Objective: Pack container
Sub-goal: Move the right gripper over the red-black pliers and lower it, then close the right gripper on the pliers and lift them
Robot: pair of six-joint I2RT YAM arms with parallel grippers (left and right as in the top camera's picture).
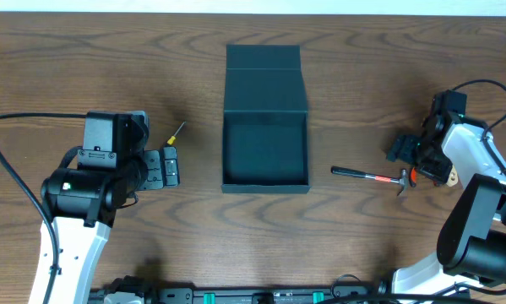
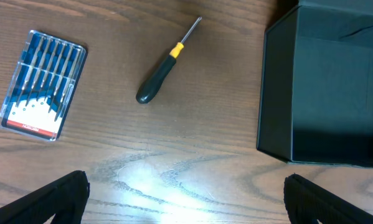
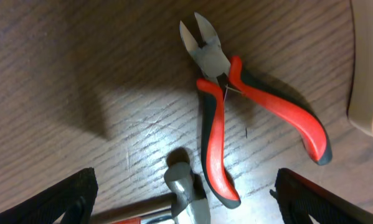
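My right gripper needs to come down about 3 cm toward the cutting pliers' handle before it closes on the cutting pliers. The gripper's open fingers are still above the table, on either side of the hammer's head (image 3: 185, 186), short of the pliers' pivot (image 3: 220, 78).
The container (image 1: 265, 181) is a dark teal-green box at the table's middle, open and empty, with its flap lid (image 1: 263, 80) laid back on the far side. It also shows in the left wrist view (image 2: 279, 93) at the right. My left gripper (image 1: 171, 166) (image 2: 189, 202) is open and empty, left of the box. A black and yellow screwdriver (image 1: 176, 133) (image 2: 164, 65) lies just beyond it. My right gripper (image 1: 409, 156) (image 3: 186, 208) is open, hovering over red-handled cutting pliers (image 3: 236, 106) and the hammer's head (image 3: 186, 186). The hammer (image 1: 367, 175) lies right of the box.
A small blue case of white-tipped bits (image 2: 43, 84) lies left of the screwdriver; the left arm hides it in the overhead view. A pale beige object (image 3: 370, 62) stands at the right edge of the right wrist view. Cables run along both robot arms.
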